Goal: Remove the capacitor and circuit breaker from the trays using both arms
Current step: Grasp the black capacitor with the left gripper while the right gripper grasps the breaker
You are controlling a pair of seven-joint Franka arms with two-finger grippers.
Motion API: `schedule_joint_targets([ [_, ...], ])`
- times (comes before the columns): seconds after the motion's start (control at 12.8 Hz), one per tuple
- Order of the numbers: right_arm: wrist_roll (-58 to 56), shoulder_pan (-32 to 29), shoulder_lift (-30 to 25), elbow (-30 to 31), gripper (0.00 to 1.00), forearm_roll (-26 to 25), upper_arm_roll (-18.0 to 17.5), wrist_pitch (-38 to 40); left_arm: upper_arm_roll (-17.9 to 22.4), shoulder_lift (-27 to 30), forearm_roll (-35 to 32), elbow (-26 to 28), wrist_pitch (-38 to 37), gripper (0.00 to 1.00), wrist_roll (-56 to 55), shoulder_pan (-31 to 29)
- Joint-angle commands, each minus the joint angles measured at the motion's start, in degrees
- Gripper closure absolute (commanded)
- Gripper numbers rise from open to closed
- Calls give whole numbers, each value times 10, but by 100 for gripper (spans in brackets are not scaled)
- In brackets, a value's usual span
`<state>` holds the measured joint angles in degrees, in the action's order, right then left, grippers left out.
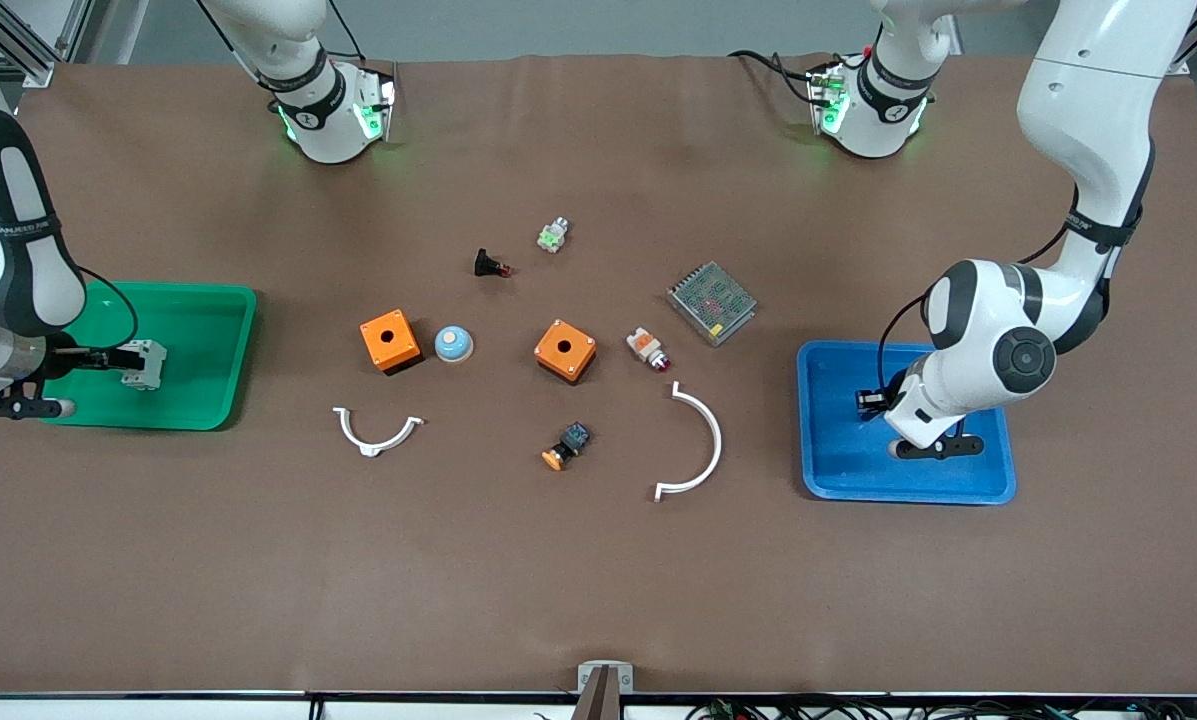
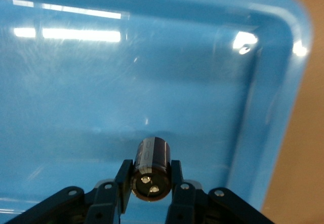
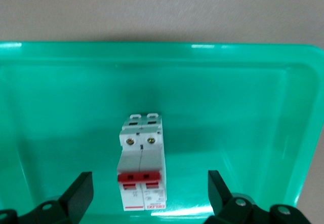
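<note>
The right gripper grabs the breaker's labelled end beside the red levers next, to take the breaker out of the green tray.
The capacitor, a stubby black cylinder with two pale spots on its end, sits between the fingers of my left gripper, which is shut on it low over the blue tray. In the front view the left gripper is over the blue tray. The white-grey breaker with red levers lies in the green tray, apart from the wide-open fingers of my right gripper. In the front view the breaker is in the green tray, with the right gripper beside it.
On the brown table between the trays lie two orange boxes, a blue dome button, a black part with a red tip, a white-and-orange part, a metal mesh box, two white curved clips and an orange-capped switch.
</note>
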<state>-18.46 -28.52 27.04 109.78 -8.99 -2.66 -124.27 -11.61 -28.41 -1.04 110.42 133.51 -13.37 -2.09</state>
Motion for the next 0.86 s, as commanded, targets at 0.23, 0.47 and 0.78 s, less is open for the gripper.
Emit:
schedule_joint_targets([
  [0.23,6,-11,-27,55,1,-14,-7,-39,-1,-19,5,-155,-105,100,-178,117],
  [0.47,3,-11,-23,68,2,-15,-1,-58,0,-85,6,-247,-107,100,-303,185],
  [0.78,4,-18,-6,67,35,-15,0,-57,0,-167,6,-333,-94,100,-377,233],
])
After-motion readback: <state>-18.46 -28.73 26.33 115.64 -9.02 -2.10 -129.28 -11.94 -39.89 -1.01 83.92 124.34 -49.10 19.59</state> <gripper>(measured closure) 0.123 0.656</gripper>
